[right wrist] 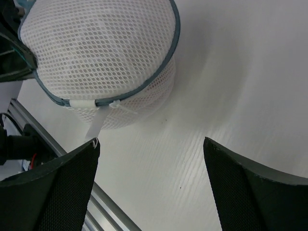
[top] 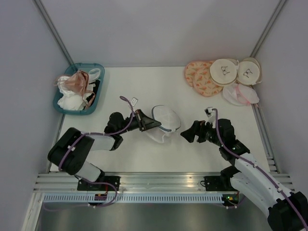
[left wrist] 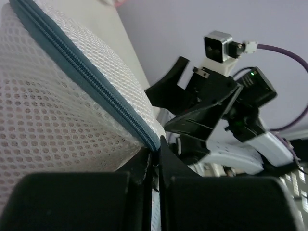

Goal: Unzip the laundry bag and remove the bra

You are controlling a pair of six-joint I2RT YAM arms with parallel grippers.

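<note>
The zip still needs to be opened, so my right gripper should next grab the small zip pull on the rim of the laundry bag (right wrist: 101,53).
The laundry bag (top: 166,122), white mesh with a dark blue-grey zipped rim, lies tilted in the middle of the table. My left gripper (top: 155,124) is shut on its rim from the left. In the left wrist view the gripper (left wrist: 157,150) pinches the blue zipped rim partway along (left wrist: 96,82). My right gripper (top: 185,135) is open and empty just right of the bag. In the right wrist view the gripper (right wrist: 151,149) faces the bag (right wrist: 101,53), with its left fingertip beside a white pull tab (right wrist: 94,126). No bra shows through the mesh.
A teal basket (top: 98,66) holding garments stands at the back left. Peach patterned pouches (top: 198,77), two cream pouches (top: 224,72) and another white mesh bag (top: 239,95) lie at the back right. A metal rail (top: 159,180) runs along the near edge.
</note>
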